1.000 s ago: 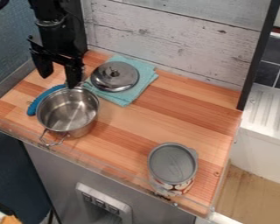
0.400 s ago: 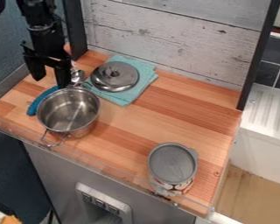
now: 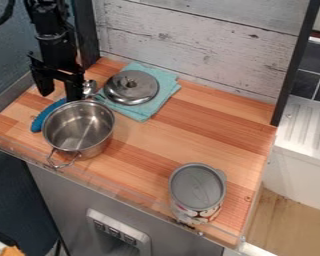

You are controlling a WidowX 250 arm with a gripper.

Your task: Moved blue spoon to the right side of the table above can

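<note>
My gripper should next take hold of the spoon by its blue handle, so that it can move the spoon (image 3: 46, 114) to the spot above the can.
My gripper (image 3: 58, 96) hangs at the upper left, its two fingers apart, over the area just behind the steel pot. The blue spoon (image 3: 46, 114) lies on the wooden table (image 3: 209, 135) at the left, its blue handle curving along the pot's left side. Its metal bowl end shows beside the gripper's right finger, close to the cloth. Part of the spoon is hidden behind that finger. At the front right stands the can (image 3: 197, 187), upright with a grey lid.
The steel pot (image 3: 78, 129) stands right beside the spoon, its near handle toward the front edge. A metal lid (image 3: 131, 87) rests on a folded teal cloth (image 3: 145, 111) at the back. A whitewashed plank wall (image 3: 203, 45) borders the table's rear.
Since a second ago my gripper has shifted left and slightly back, then a little right and lower. More of the spoon's metal end came into sight, and the pot has shifted very slightly right.
</note>
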